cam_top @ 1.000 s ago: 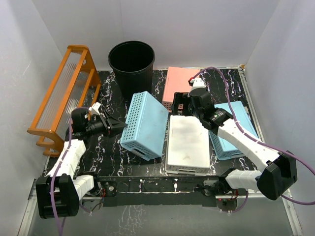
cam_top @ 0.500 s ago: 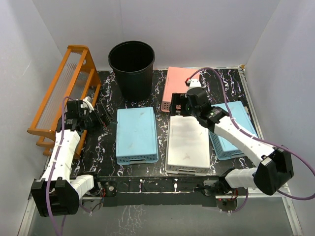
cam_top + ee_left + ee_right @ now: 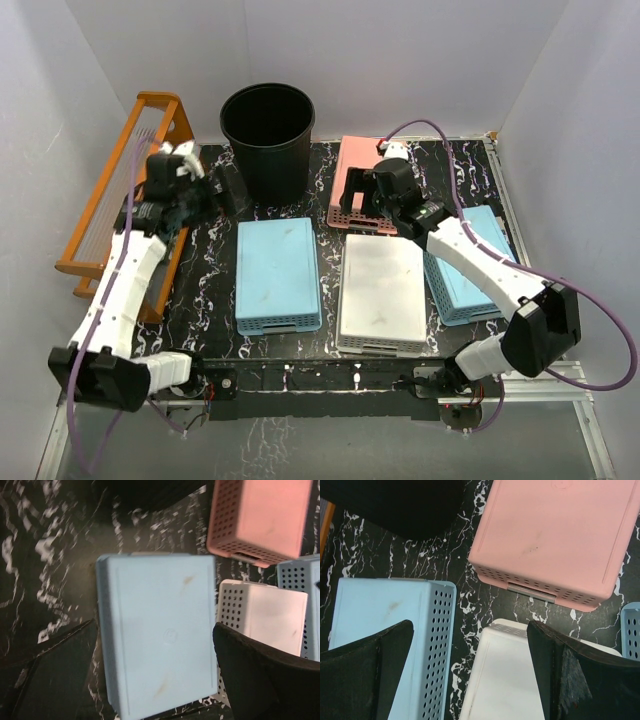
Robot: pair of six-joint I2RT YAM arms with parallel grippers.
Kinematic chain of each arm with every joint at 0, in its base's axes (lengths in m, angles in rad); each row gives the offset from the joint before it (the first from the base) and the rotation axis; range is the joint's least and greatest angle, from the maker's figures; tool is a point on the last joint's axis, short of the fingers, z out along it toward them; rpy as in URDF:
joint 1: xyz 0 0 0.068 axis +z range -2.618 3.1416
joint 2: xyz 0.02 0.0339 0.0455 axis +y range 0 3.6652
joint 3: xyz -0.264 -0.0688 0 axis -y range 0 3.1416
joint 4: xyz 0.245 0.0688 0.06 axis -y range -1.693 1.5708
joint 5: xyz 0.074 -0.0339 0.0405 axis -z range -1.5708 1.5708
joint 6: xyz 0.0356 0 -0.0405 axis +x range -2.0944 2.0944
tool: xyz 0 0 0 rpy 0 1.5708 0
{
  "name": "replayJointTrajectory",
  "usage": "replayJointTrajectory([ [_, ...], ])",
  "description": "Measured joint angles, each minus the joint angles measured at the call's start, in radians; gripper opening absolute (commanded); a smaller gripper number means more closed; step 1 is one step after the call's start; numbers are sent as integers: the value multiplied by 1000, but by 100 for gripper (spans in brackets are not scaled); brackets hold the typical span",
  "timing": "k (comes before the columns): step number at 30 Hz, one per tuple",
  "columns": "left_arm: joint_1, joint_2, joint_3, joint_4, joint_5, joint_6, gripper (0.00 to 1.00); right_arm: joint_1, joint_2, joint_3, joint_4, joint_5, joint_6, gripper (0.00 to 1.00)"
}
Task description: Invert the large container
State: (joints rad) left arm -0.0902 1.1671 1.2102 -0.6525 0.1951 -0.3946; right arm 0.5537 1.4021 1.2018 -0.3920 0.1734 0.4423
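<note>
I will grip the large container by its rim on the pink basket's side [image 3: 313,117] with my left gripper next. Its base then stays free for turning over.
The large container [image 3: 267,135] is a tall round black bin standing upright, mouth up, at the back of the table. It shows as a dark edge in the left wrist view [image 3: 150,490] and the right wrist view [image 3: 400,505]. My left gripper [image 3: 226,186] is open and empty, just left of the bin's lower side, apart from it. In its own view [image 3: 155,680] it hangs above the upside-down light blue basket [image 3: 157,640]. My right gripper [image 3: 362,198] is open and empty over the near edge of the pink basket [image 3: 365,165], right of the bin.
An orange rack [image 3: 130,200] stands along the left wall, close behind my left arm. Upside-down baskets lie in front of the bin: light blue [image 3: 277,272] and white; the pink one lies right of the bin. Another blue basket [image 3: 470,262] lies at the right. White walls enclose the table.
The light blue basket dropped from tilted to flat, upside down. My left gripper drew away from it and moved back toward the bin. My right gripper moved back toward the pink basket.
</note>
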Motion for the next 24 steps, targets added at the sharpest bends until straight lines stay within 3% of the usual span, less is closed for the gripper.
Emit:
replayJointTrajectory([
  [7, -309, 357, 521, -47, -185, 124, 99, -66, 31, 72, -50, 0, 58, 98],
  [13, -414, 619, 893, -84, -270, 254, 99, -103, -37, 29, -82, 8, 64, 98],
  [20, -423, 789, 1089, -67, -301, 356, 99, -116, -189, -33, -117, 31, 65, 98],
  [24, -423, 871, 1119, -48, -303, 381, 99, -118, -205, -35, -129, 42, 65, 98],
])
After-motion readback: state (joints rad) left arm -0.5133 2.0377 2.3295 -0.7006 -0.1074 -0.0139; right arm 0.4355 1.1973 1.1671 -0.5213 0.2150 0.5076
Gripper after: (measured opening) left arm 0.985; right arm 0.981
